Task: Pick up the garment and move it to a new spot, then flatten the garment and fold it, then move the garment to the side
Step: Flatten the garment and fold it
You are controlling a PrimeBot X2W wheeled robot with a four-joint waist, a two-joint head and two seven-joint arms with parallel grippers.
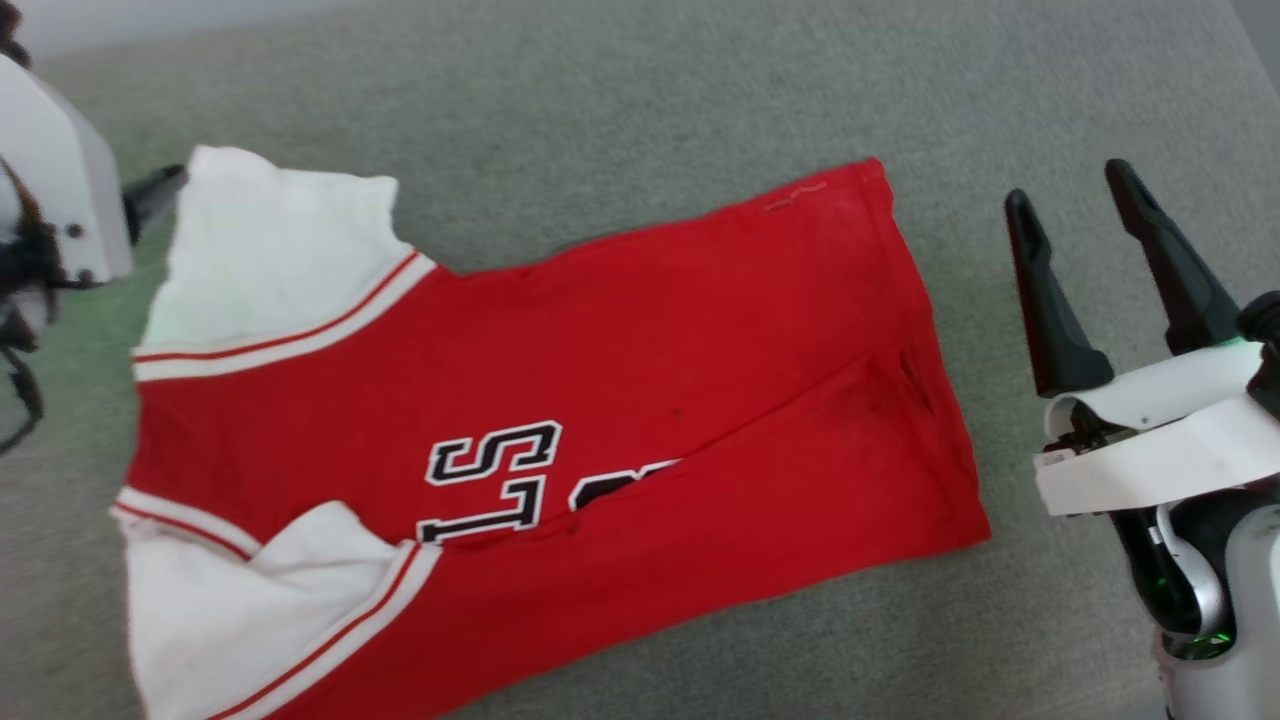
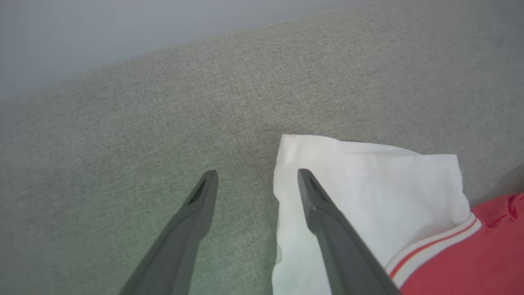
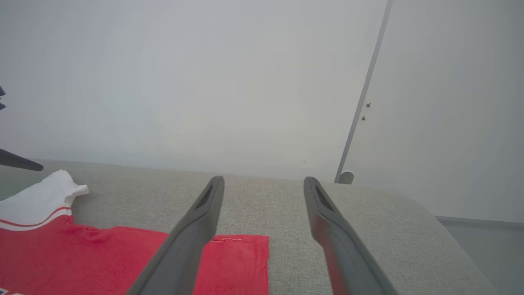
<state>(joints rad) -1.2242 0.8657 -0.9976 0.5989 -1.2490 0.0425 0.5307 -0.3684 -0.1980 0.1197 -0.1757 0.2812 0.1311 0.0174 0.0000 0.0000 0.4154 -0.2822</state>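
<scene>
I should next grab the jersey by its far red hem corner (image 1: 872,176) with my right gripper, because the jersey's red body (image 1: 672,324) lies flat and slack.
The garment (image 1: 620,370), a red jersey with white sleeves and black white-outlined letters, lies spread on the grey surface, its lower half folded up over part of the letters. My left gripper (image 2: 257,175) is open at the upper white sleeve (image 2: 368,184), one finger over the sleeve's edge and the other over bare fabric. In the head view one dark fingertip (image 1: 160,190) of it shows beside that sleeve. My right gripper (image 1: 1075,190) stands open to the right of the garment's hem, holding nothing. From its wrist, the right gripper (image 3: 264,182) points out level above the bare grey surface beside the hem.
The grey upholstered surface (image 1: 640,90) extends beyond the garment on all sides. Its far edge meets a pale wall (image 3: 184,82), and a door frame strip (image 3: 364,102) runs up behind. The surface rounds off at its right end (image 3: 442,221).
</scene>
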